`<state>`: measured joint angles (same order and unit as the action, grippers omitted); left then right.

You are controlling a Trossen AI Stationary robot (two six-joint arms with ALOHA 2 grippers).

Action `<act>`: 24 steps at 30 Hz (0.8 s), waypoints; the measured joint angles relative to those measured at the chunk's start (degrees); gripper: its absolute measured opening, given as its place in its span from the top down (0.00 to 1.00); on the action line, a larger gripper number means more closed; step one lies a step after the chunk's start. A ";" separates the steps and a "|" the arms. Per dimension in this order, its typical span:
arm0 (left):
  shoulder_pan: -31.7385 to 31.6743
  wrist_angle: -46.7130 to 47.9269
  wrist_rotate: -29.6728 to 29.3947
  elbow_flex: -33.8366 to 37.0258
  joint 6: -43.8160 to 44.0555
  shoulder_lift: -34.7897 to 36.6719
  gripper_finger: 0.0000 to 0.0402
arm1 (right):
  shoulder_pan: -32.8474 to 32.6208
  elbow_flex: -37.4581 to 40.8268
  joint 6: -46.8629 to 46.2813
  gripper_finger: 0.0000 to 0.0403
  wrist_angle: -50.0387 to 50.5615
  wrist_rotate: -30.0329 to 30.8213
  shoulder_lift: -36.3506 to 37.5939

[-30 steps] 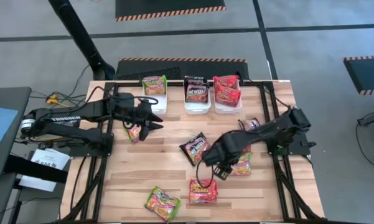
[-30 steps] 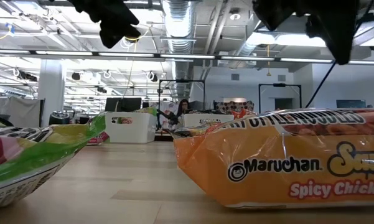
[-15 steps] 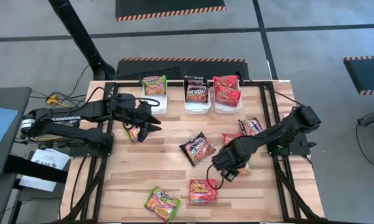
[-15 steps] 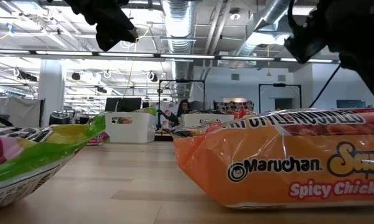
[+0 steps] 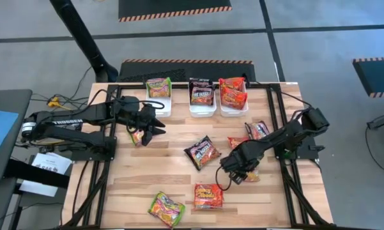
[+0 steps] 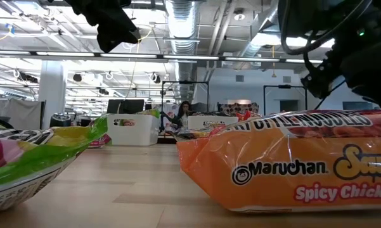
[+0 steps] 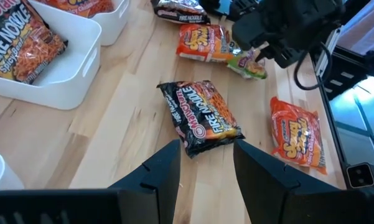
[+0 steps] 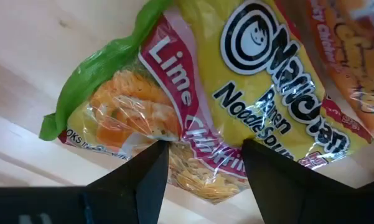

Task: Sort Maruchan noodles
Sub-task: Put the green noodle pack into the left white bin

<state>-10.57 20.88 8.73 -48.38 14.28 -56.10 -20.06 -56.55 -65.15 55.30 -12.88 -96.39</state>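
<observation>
The right gripper's fingertips reach down into the wrapper on both sides of the pink stripe's lower end [image 8: 206,144], so they would hold the lime chili packet [image 8: 236,93] by closing now. The right gripper should close on it.
My right gripper [image 5: 235,175] is open and low over a green-edged lime chili packet [image 8: 236,93] that lies flat on the table's right half [image 5: 250,172]; its fingers [image 8: 137,180] stand on either side of the packet's printed face. My left gripper [image 7: 206,174] is open and hovers above the table's left half [image 5: 157,130], beside a green-edged packet [image 5: 137,136]. A black packet [image 7: 202,118] lies flat mid-table ahead of it. An orange packet [image 5: 208,196] and another green-edged one [image 5: 166,209] lie near the near edge. My right gripper comes at the lime chili packet from above, its open fingers astride the packet's middle [image 8: 202,143]. Whether the fingertips touch the wrapper I cannot tell. The packet lies flat on the wood.
Three white tubs [image 5: 202,110] stand along the far edge, holding a green-edged [image 5: 158,86], a black [image 5: 201,94] and red packets [image 5: 232,92]. A red-orange packet [image 5: 238,142] and a black one [image 5: 259,130] lie by the right arm. Bare wood shows left of centre.
My right gripper has moved from beside the orange packet toward the table's right edge and come down over the green-edged lime chili packet. The packets have stayed where they were.
</observation>
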 joint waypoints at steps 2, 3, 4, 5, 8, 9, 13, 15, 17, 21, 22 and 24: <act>0.00 0.16 0.00 0.00 0.00 0.00 0.66 | 0.03 0.29 0.00 0.42 -0.04 -0.11 -0.11; 0.00 0.32 0.00 0.00 0.02 0.00 0.66 | 0.07 0.36 -0.04 0.42 -0.06 -0.05 -0.17; 0.00 0.23 -0.03 0.00 0.02 0.00 0.66 | 0.30 0.38 -0.22 0.43 -0.14 0.11 -0.19; 0.00 0.16 -0.20 0.00 0.02 0.00 0.66 | 0.39 0.43 -0.85 0.45 -0.25 0.21 -0.17; -0.02 0.18 -0.42 0.00 0.02 0.00 0.66 | 0.64 0.44 -2.42 0.54 -0.62 0.21 -0.23; -0.04 0.22 -0.53 0.00 0.00 0.00 0.66 | 0.66 0.43 -2.66 0.58 -0.81 0.13 -0.25; -0.04 0.24 -1.35 0.00 -0.02 0.00 0.66 | 0.55 0.52 -4.79 0.78 -1.96 0.13 -0.25; -0.04 0.22 -1.51 0.00 -0.02 0.00 0.66 | 0.58 0.49 -5.38 0.88 -1.90 0.12 -0.25; -0.04 0.24 -1.53 0.00 -0.02 0.00 0.66 | 0.60 0.52 -5.39 0.95 -1.93 -0.45 -0.27; -0.04 0.26 -1.55 0.00 -0.02 0.00 0.66 | 0.10 -0.65 -5.79 0.97 -1.29 -0.70 -0.39; -0.04 0.25 -1.57 0.00 -0.02 0.00 0.66 | -0.09 -1.44 -5.83 0.97 -0.53 -0.68 -0.51; -0.04 0.30 -1.81 0.00 -0.04 0.00 0.66 | -0.53 -3.12 -5.87 0.98 0.45 -0.37 -0.71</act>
<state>-10.61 21.18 6.93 -48.38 14.24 -56.10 -20.59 -59.67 -71.02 55.75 -13.25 -97.10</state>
